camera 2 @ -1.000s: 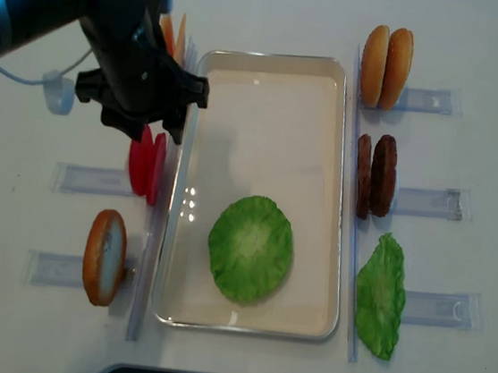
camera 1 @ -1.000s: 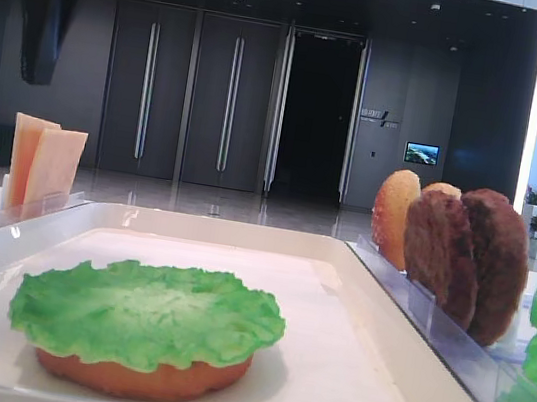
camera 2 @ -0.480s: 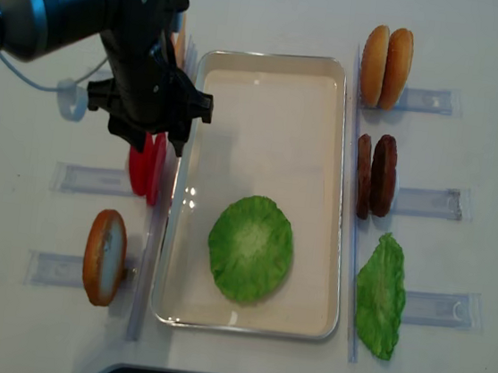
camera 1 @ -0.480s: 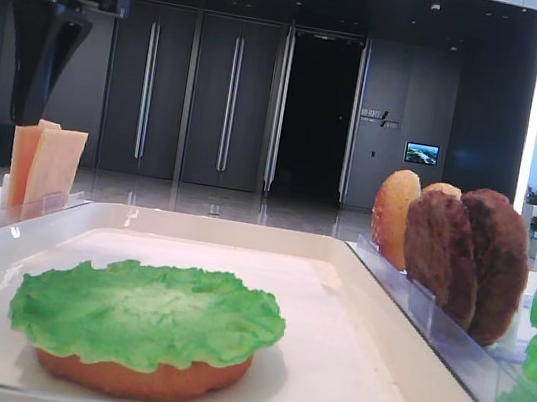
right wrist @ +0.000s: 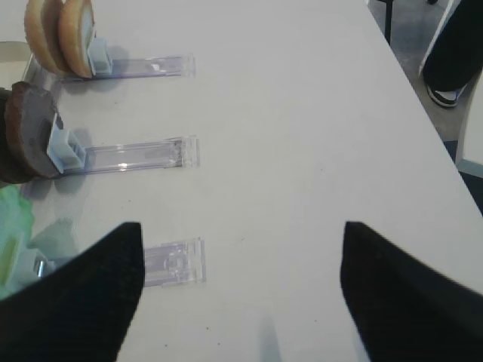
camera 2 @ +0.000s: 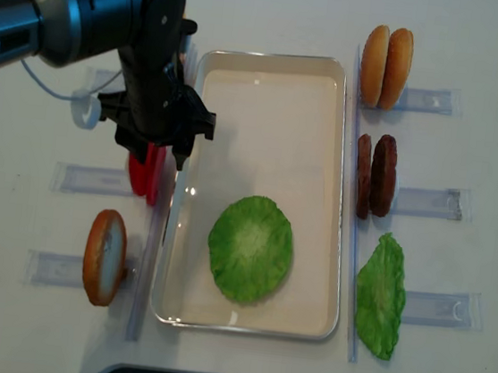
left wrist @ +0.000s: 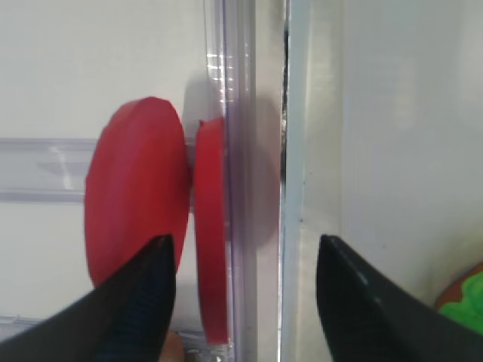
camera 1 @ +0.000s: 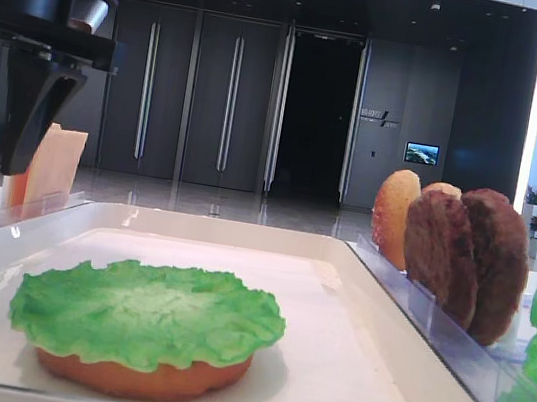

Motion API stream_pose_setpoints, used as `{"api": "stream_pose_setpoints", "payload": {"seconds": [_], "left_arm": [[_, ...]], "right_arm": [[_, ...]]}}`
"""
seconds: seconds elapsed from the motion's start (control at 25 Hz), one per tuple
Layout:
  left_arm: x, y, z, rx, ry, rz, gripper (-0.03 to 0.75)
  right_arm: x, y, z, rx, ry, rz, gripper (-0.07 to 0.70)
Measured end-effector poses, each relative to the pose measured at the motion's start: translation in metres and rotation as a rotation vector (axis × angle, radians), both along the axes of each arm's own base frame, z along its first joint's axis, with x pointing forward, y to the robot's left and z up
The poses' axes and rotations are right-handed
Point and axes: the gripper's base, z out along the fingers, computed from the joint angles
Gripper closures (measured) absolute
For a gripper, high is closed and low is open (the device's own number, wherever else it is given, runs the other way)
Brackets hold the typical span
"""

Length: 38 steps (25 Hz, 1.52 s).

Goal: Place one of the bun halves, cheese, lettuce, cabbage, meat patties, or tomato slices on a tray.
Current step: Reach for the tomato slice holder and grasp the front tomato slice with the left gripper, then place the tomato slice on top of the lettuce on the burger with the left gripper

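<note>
The holder's clear bar and the outer slice (left wrist: 136, 188) crowd the inner red tomato slice on both sides, so my left gripper will pinch the inner slice by its exposed upper edge next.
The white tray (camera 2: 269, 90) holds a green lettuce (camera 2: 250, 248) disc lying on a bun half (camera 1: 141, 376). Two red tomato slices (camera 2: 147, 175) stand on edge in a clear holder just left of the tray. My left gripper (camera 2: 158, 151) hangs open over them. In the left wrist view the left gripper (left wrist: 243, 245) straddles the inner slice (left wrist: 211, 226) and the holder rail. One finger is in front of the outer slice (left wrist: 136, 188) and the other is above the tray rim (left wrist: 302, 188). My right gripper (right wrist: 241, 226) is open over bare table.
Two bun halves (camera 2: 387, 55), two meat patties (camera 2: 375, 176) and a lettuce leaf (camera 2: 381, 294) stand in clear holders right of the tray. Another bun half (camera 2: 104, 256) stands at front left. Cheese (camera 1: 59, 165) slices stand behind the left gripper.
My left arm has moved from beside the cheese toward the front and come down over the tomato slices. Its jaws kept the same width. The right gripper and the food have not moved.
</note>
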Motion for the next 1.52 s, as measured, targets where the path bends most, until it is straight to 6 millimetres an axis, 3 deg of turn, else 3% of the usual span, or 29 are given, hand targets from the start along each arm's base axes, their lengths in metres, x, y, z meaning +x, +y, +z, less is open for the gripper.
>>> {"api": "stream_pose_setpoints", "payload": {"seconds": [0.16,0.28,0.6,0.96,1.32,1.52], "left_arm": [[0.002,0.0,-0.004,0.015,0.005,-0.006,0.269],[0.002,0.0,-0.005,0.021,0.005,-0.009,0.323],[0.001,0.002,-0.008,0.048,0.034,-0.054,0.652],[-0.006,0.003,0.001,0.066,0.065,-0.056,0.659],[-0.03,0.009,0.066,-0.097,-0.083,-0.031,0.659],[-0.059,0.011,0.09,-0.32,-0.2,-0.062,0.659]], "right_arm": [[0.0,0.0,0.0,0.0,0.0,0.0,0.09],[0.0,0.0,0.0,0.0,0.0,0.0,0.09],[0.0,0.0,0.0,0.0,0.0,0.0,0.09],[0.0,0.0,0.0,0.0,0.0,0.0,0.09],[0.0,0.0,0.0,0.0,0.0,0.0,0.09],[0.0,0.0,0.0,0.0,0.0,0.0,0.09]]}}
